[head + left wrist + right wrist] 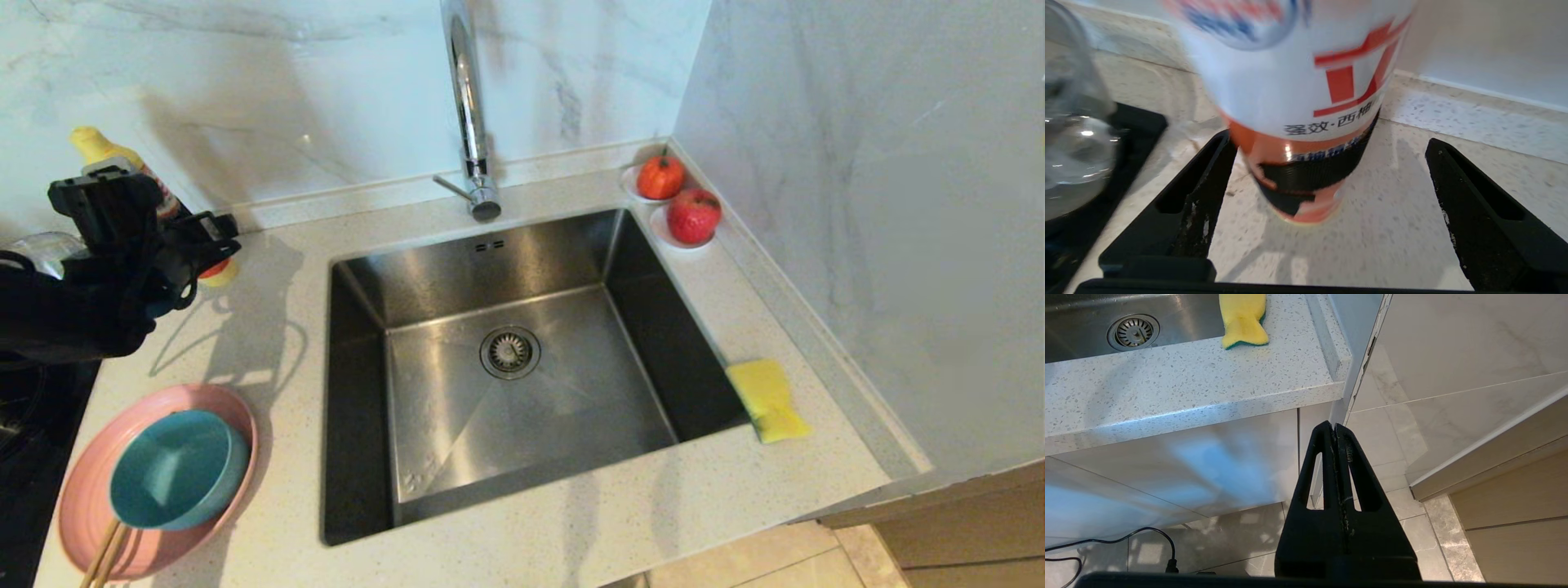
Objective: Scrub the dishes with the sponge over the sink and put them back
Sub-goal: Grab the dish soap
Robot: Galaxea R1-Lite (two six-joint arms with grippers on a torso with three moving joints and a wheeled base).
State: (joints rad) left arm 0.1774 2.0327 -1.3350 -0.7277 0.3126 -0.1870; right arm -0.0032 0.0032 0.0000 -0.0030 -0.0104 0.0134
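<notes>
My left gripper grabs the dish-soap bottle by its black-banded lower part (1314, 171) next, to put soap on the yellow sponge.
A teal-blue bowl (175, 469) sits inside the pink plate (82, 490) on the counter at front left of the sink (571, 425). The yellow sponge (767, 400) (1244, 318) lies on the counter at the sink's right rim, green layer down. My left gripper (175, 208) (1329, 141) hovers open at the back left, its fingers on either side of a dish-soap bottle (1298, 81) that stands on the counter, close to one finger and apart from the other. My right gripper (1334, 426) hangs shut and empty just beyond the counter's front right corner, outside the head view.
The chrome tap (467, 106) rises behind the sink. Two red fruits (661, 177) (694, 215) on small saucers sit in the back right corner. Wooden chopsticks (106, 555) rest on the plate. A clear glass bowl (1073, 143) and a black hob (24, 425) lie at the left.
</notes>
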